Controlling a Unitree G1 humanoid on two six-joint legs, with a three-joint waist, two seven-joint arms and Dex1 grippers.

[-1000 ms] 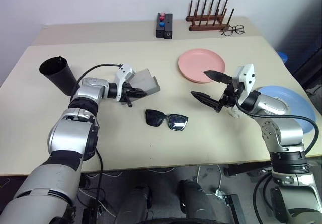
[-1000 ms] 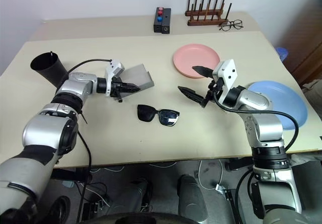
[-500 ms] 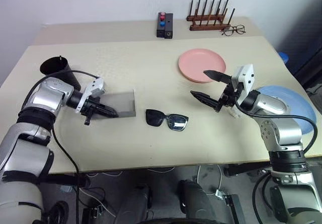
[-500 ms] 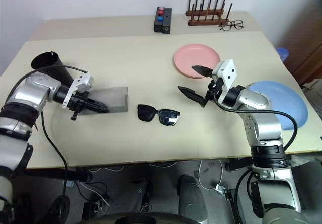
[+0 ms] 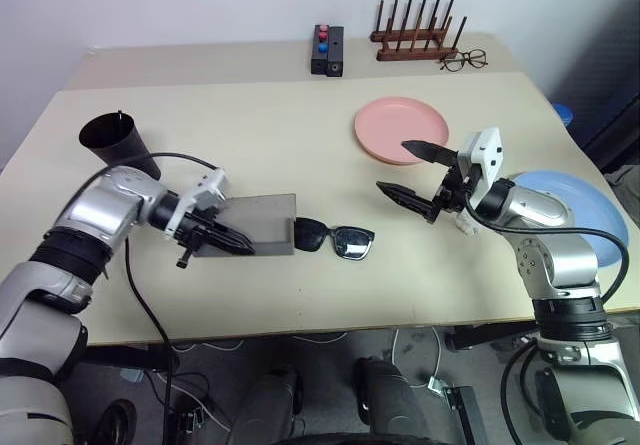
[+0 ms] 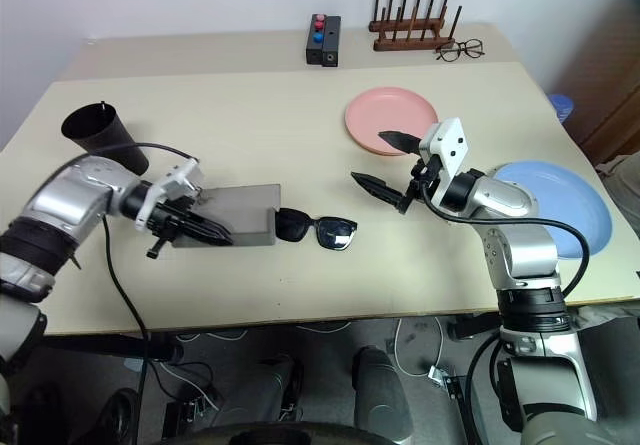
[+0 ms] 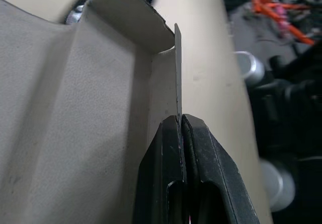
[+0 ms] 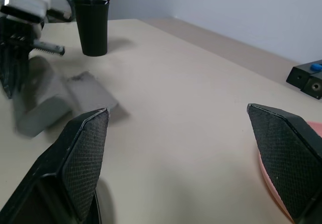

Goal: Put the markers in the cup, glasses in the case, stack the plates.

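Observation:
My right gripper takes hold of the black glasses by their bridge between the lenses next, to put the glasses (image 5: 336,239) in the case (image 5: 256,235).
My left gripper (image 5: 236,244) is shut on a thin wall of the open grey case (image 5: 256,235), which lies at the table's middle left; the pinch shows close up on the case (image 7: 100,108). The black glasses (image 5: 336,239) lie on the table just right of the case, their left end at its edge. The black cup (image 5: 115,145) stands at far left with a marker tip (image 5: 121,115) poking above its rim. My right gripper (image 5: 409,173) hovers open and empty between the pink plate (image 5: 400,128) and the blue plate (image 5: 570,203).
At the table's back stand a black box with red and blue buttons (image 5: 326,51), a wooden peg rack (image 5: 413,37) and clear spectacles (image 5: 462,60). The table's front edge runs a little below the case and glasses.
My left gripper has carried the case toward the table's front and laid it flat beside the glasses. The right gripper has not moved.

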